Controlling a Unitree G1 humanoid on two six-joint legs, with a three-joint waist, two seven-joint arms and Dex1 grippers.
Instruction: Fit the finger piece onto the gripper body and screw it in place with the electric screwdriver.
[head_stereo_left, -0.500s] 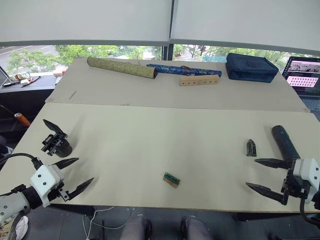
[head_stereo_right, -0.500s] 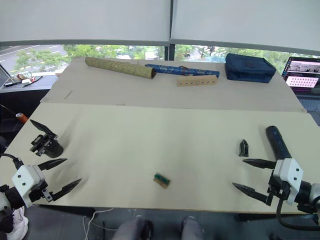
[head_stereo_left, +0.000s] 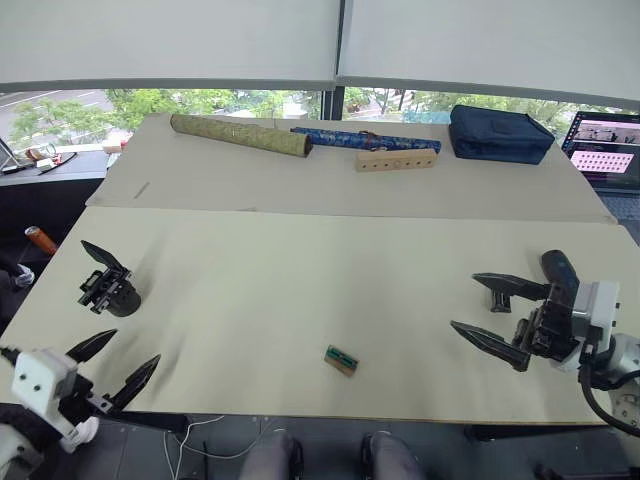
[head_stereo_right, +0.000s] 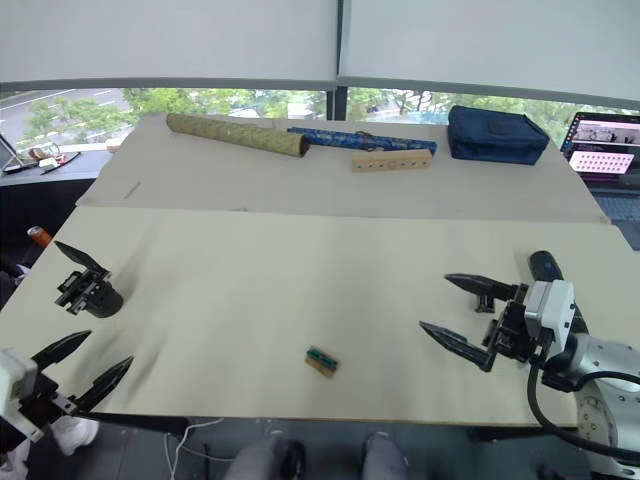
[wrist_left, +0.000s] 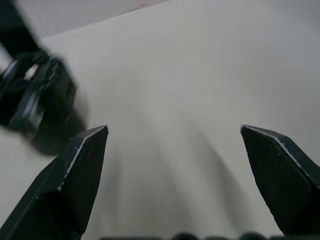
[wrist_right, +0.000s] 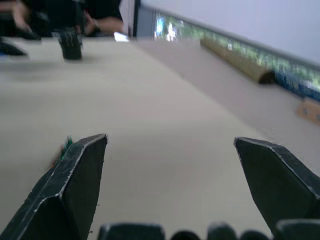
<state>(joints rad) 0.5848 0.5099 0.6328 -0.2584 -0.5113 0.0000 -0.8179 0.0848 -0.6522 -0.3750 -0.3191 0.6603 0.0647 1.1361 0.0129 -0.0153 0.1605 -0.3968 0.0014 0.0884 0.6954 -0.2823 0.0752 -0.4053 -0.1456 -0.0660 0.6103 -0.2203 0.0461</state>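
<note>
The gripper body needs its toothed top free to take the finger piece (head_stereo_left: 497, 301), so my left gripper will reach the gripper body and hold it by its round base (head_stereo_left: 124, 299).
The gripper body (head_stereo_left: 108, 288), a black block with a pointed finger sticking up, stands at the table's left side; it is a dark blur (wrist_left: 30, 100) in the left wrist view. My left gripper (head_stereo_left: 137, 347) is open, near the front edge just in front of it. The finger piece (head_stereo_left: 497, 301) lies at the right, partly hidden under the upper finger of my open right gripper (head_stereo_left: 463, 302), whose tips point left past it. The electric screwdriver (head_stereo_left: 557, 268) lies behind that gripper, mostly hidden by it.
A small green-topped block (head_stereo_left: 342, 359) lies near the front centre. At the back are an olive roll (head_stereo_left: 240, 135), a blue patterned roll (head_stereo_left: 365, 140), a wooden block with holes (head_stereo_left: 397, 160), a navy bag (head_stereo_left: 500, 133) and a laptop (head_stereo_left: 605, 150).
My right gripper has swung left and inward, from beside the screwdriver to over the finger piece. My left gripper has dropped back toward the front left edge. Both stay open.
</note>
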